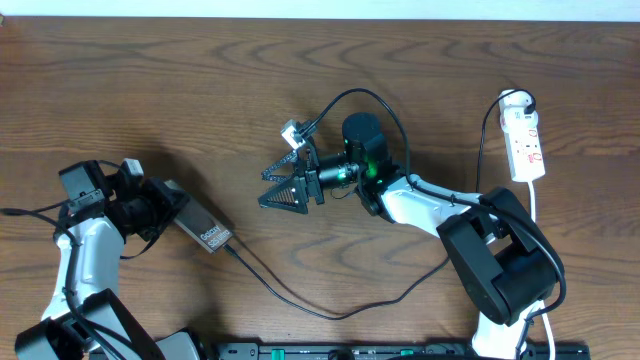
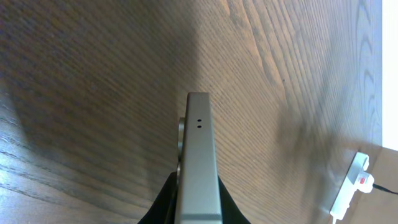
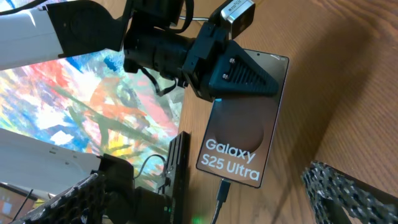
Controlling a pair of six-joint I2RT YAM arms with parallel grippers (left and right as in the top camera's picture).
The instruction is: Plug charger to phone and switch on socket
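My left gripper should bring the phone down before it releases it. The phone's lettered end is still above the tabletop, and the cable and its shadow are apart.
The phone point(image 1: 203, 229) is a brownish slab held slantwise in the air above the left of the table. My left gripper point(image 1: 168, 212) is shut on its far end. In the left wrist view its grey edge point(image 2: 199, 158) runs up between my black fingers point(image 2: 163, 202). The right wrist view shows the phone point(image 3: 244, 134) with its white lettering. The charger plug tip point(image 3: 222, 188) sits against the lettered end and looks inserted. The charger cable point(image 1: 300, 303) curves off to the right. My right gripper point(image 1: 281, 181) hangs open at mid-table, empty, well right of the phone. The socket point(image 1: 526, 140) lies far right.
The socket's white cord point(image 1: 536, 205) runs down behind the right arm's base point(image 1: 500, 265). A thicker black arm cable point(image 1: 375, 97) loops above the right wrist. A black bar point(image 1: 400, 351) lines the front edge. The socket point(image 2: 350, 185) also shows in the left wrist view.
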